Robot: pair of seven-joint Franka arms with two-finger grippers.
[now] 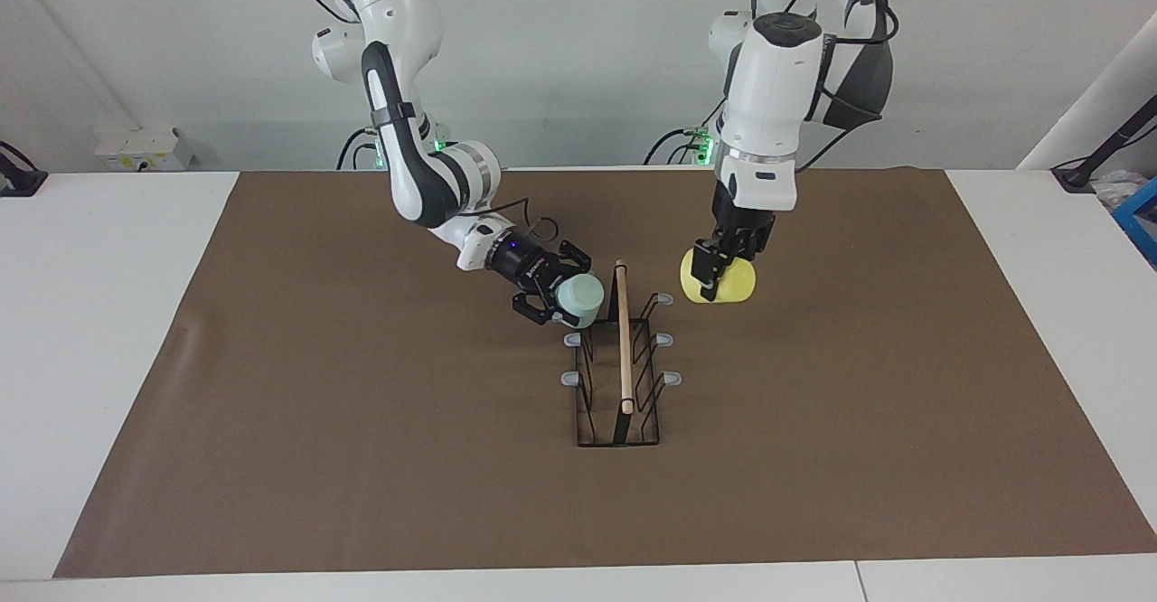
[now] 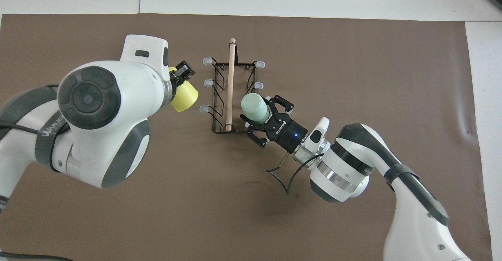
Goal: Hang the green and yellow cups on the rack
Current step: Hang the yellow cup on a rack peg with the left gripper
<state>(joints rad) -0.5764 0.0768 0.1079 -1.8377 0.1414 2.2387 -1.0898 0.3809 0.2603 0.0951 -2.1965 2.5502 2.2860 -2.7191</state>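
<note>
The yellow cup (image 2: pixel 185 97) hangs short of the grey-tipped peg (image 2: pixel 204 108) in the overhead view. The left gripper needs to move about 10 cm down and about 7 cm across toward the rack to bring the cup to the peg before it lets go of the cup.
The black wire rack (image 1: pixel 621 376) (image 2: pixel 219 96) with a wooden rod along its top stands mid-mat. My right gripper (image 1: pixel 562 292) (image 2: pixel 262 114) is open around the mint green cup (image 1: pixel 583 297) (image 2: pixel 254 106). The mint green cup hangs, let go, at the rack's end nearest the robots, on the right arm's side, where the cup covers the peg. My left gripper (image 1: pixel 720 268) (image 2: pixel 182 74) is shut on the yellow cup (image 1: pixel 743 287) (image 2: pixel 185 97), well above the mat beside the rack on the left arm's side. In the overhead view the arm's wrist hides most of that gripper.
A brown mat (image 1: pixel 362 457) covers the white table (image 1: pixel 108 313). Grey-tipped pegs (image 1: pixel 671 378) stick out from both long sides of the rack. A blue box (image 1: pixel 1141 213) and a stand sit off the mat toward the left arm's end.
</note>
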